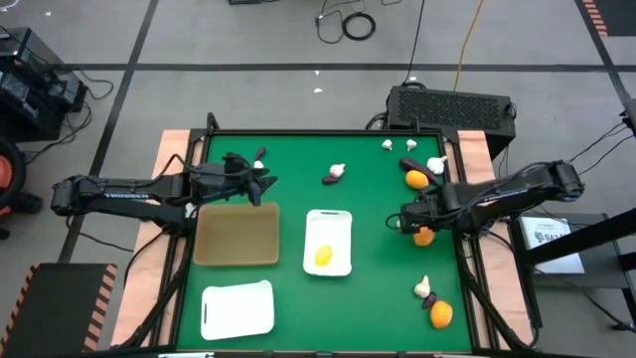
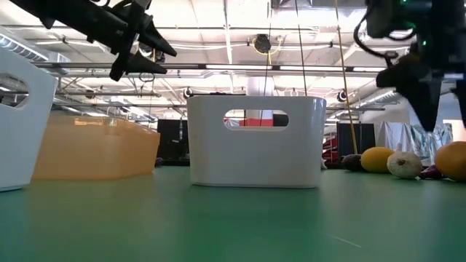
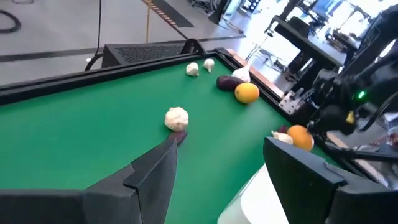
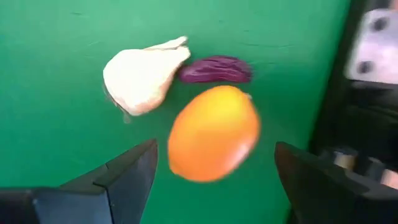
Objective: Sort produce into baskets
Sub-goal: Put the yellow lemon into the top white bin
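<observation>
Next, my right gripper grabs the orange fruit by its rounded sides to sort it into the white tray [image 1: 328, 235] with the yellow fruit.
My right gripper [image 1: 405, 218] is open and empty above the table's right side. In its wrist view [image 4: 214, 163] the fingers stand on either side of an orange fruit [image 4: 213, 132] without touching it; a garlic bulb [image 4: 142, 73] and a purple vegetable [image 4: 214, 68] lie just beyond. My left gripper [image 1: 262, 185] is open and empty above the far edge of the tan tray [image 1: 237, 237]. A white tray [image 1: 329, 242] at mid-table holds a yellow fruit [image 1: 323, 257]. A second white tray [image 1: 238, 309] stands near left.
A garlic bulb [image 1: 338, 170] with a purple piece lies at mid-far. Garlic, a purple vegetable and an orange [image 1: 416, 179] lie at far right. Garlic [image 1: 422, 287] and an orange [image 1: 440, 314] lie near right. Raised black rails border the green mat.
</observation>
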You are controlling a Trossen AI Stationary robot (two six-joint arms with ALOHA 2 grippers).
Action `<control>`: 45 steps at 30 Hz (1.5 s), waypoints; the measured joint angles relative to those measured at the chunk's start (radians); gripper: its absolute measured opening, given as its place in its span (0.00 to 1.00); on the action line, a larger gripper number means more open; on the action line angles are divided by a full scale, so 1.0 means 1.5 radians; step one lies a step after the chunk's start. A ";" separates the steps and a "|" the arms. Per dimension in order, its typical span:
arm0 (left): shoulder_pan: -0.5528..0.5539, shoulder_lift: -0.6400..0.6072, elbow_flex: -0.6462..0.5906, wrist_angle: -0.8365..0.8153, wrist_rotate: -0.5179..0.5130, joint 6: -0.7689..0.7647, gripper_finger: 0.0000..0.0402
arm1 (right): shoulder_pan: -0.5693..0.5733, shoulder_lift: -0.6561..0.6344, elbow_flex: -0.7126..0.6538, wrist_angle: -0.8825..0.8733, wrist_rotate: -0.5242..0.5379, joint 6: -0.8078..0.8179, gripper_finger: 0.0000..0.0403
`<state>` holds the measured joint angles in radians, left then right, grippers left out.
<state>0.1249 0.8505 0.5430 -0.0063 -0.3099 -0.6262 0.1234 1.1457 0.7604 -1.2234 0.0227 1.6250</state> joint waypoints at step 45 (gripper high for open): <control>0.008 0.000 0.000 -0.043 0.125 0.078 0.61 | 0.128 0.174 -0.035 0.084 0.061 0.395 0.72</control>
<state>0.1371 0.8509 0.5430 -0.0708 -0.1230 -0.5097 0.3161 1.4063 0.7086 -1.0978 0.1145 2.2169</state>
